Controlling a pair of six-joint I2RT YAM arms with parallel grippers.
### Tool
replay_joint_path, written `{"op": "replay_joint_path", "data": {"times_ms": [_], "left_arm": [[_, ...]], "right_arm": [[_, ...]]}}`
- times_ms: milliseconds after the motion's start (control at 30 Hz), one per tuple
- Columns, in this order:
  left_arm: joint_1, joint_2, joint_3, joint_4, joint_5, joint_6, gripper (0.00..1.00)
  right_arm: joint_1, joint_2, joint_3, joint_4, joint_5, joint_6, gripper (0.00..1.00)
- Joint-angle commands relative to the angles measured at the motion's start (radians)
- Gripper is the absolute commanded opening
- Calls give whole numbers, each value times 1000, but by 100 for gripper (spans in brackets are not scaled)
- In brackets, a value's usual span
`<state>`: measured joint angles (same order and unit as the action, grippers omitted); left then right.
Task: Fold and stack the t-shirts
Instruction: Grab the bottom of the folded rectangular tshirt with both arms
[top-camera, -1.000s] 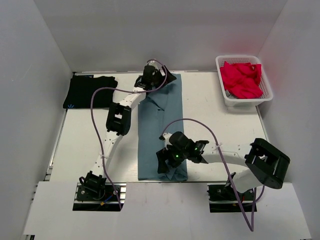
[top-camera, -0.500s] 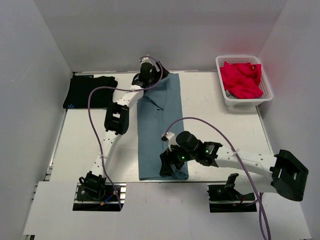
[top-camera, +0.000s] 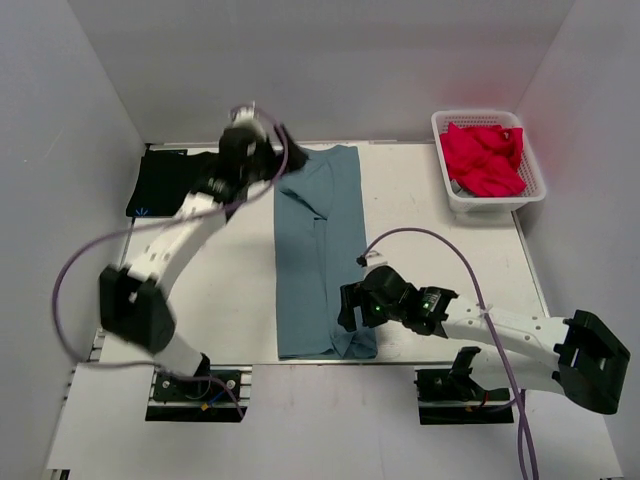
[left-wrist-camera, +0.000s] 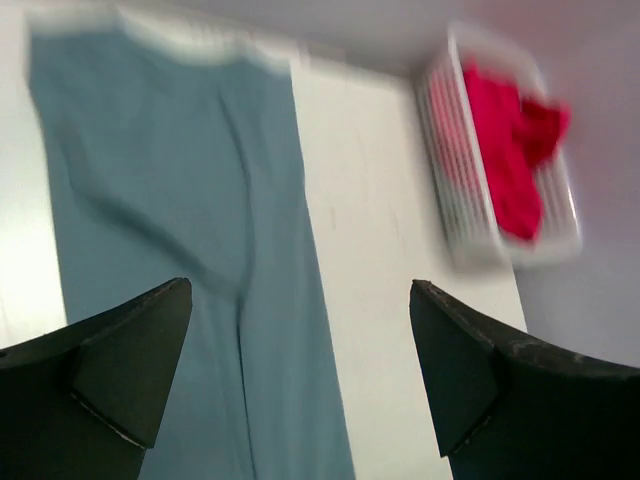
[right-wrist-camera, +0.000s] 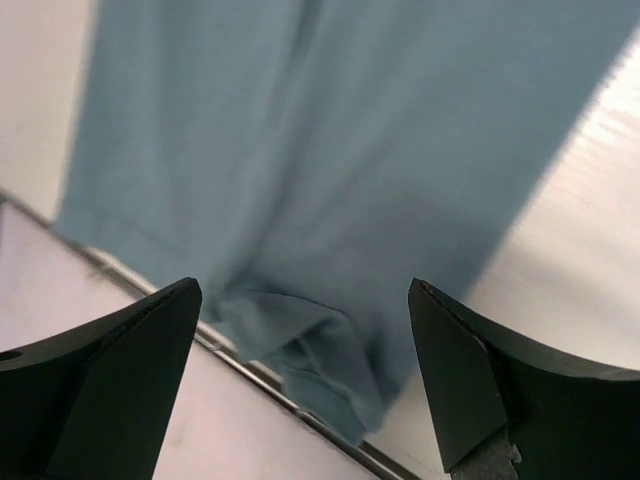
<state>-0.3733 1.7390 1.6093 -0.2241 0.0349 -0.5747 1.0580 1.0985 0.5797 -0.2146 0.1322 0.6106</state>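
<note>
The left gripper grips the blue-grey t-shirt by its near hem corner opposite the bunched one next, to fold the t-shirt's near end over.
The dusty blue-grey t-shirt (top-camera: 320, 250) lies folded into a long narrow strip down the middle of the table, its near right corner bunched up (right-wrist-camera: 322, 350). The black t-shirt (top-camera: 175, 182) lies folded at the back left, with a small blue mark at its near edge. My left gripper (top-camera: 272, 160) hovers open at the strip's far left corner, holding nothing; its wrist view looks down on the blue cloth (left-wrist-camera: 170, 200). My right gripper (top-camera: 348, 308) stands open just right of the strip's near end, above the bunched corner, with nothing between its fingers (right-wrist-camera: 470, 390).
A white basket (top-camera: 448, 190) holding red cloth (top-camera: 485, 158) stands at the back right, blurred in the left wrist view (left-wrist-camera: 455, 200). The table's front edge (right-wrist-camera: 260, 375) runs just under the shirt's near hem. White walls close in the left, back and right.
My left arm has swung left and its gripper has moved left off the shirt's far end. My right arm has stretched low, its gripper shifting a little right off the near hem.
</note>
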Motion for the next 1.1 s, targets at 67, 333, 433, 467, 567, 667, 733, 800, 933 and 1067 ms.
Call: {"op": "replay_joint_path", "data": {"times_ms": [67, 333, 433, 467, 567, 667, 733, 800, 933, 1067], "left_arm": [[-64, -385, -645, -3, 127, -145, 100], [-199, -587, -983, -292, 312, -197, 100], [-251, -633, -1035, -345, 359, -214, 100], [-262, -642, -1054, -345, 378, -223, 100], [-301, -654, -1091, -408, 390, -237, 96], [-326, -696, -1146, -423, 381, -261, 87], [-340, -696, -1169, -423, 381, -270, 85], [-361, -678, -1183, -394, 381, -271, 80], [-388, -638, -1183, -365, 381, -280, 73], [-418, -592, -1174, -365, 359, -280, 62]], "right_arm": [[-26, -29, -30, -118, 60, 114, 90], [-33, -184, -138, -164, -123, 170, 90], [-33, -193, -149, -192, -184, 189, 90], [-35, -192, -164, -189, -192, 207, 90], [-36, -183, -194, -164, -247, 221, 90], [-33, -163, -208, -146, -269, 233, 90], [-36, -157, -211, -137, -253, 233, 90], [-35, -146, -213, -126, -243, 233, 90], [-35, -144, -219, -131, -238, 241, 77], [-35, -152, -244, -108, -249, 256, 64]]}}
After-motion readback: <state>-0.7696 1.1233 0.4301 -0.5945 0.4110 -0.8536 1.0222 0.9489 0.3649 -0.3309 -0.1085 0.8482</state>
